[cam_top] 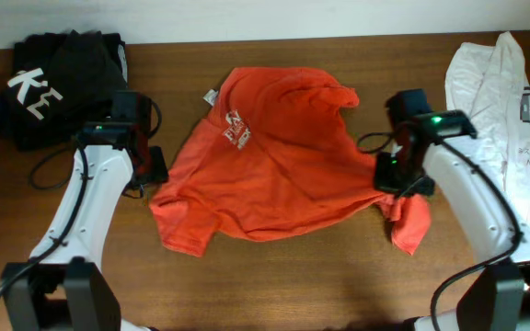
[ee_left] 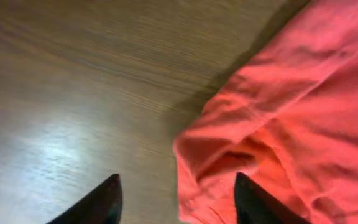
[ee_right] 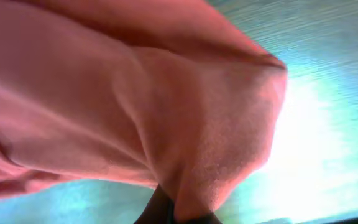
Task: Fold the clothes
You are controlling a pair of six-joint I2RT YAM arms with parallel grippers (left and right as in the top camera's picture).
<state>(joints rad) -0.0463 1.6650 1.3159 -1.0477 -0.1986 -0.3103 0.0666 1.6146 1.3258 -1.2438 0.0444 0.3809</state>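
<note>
The robot's left gripper will next grip the red-orange T-shirt [cam_top: 274, 165] by its edge [cam_top: 166, 197] opposite the right gripper. Then both can spread it for folding.
The red-orange T-shirt [cam_top: 274, 165] lies crumpled in the middle of the table, its white logo [cam_top: 237, 131] facing up and the neck label at the top left. My left gripper [ee_left: 176, 199] is open at the shirt's left edge; the cloth edge [ee_left: 278, 124] lies between its fingers and one finger rests over the fabric. My right gripper [ee_right: 185, 208] is shut on a fold of the shirt's right side [ee_right: 166, 112], lifted a little off the wood. In the overhead view a red flap [cam_top: 410, 225] hangs below the right gripper [cam_top: 396, 179].
Black folded garments with white letters [cam_top: 53, 83] sit at the back left. A white T-shirt with green print [cam_top: 509, 110] lies at the right edge. Bare brown table [cam_top: 283, 285] shows in front of the shirt.
</note>
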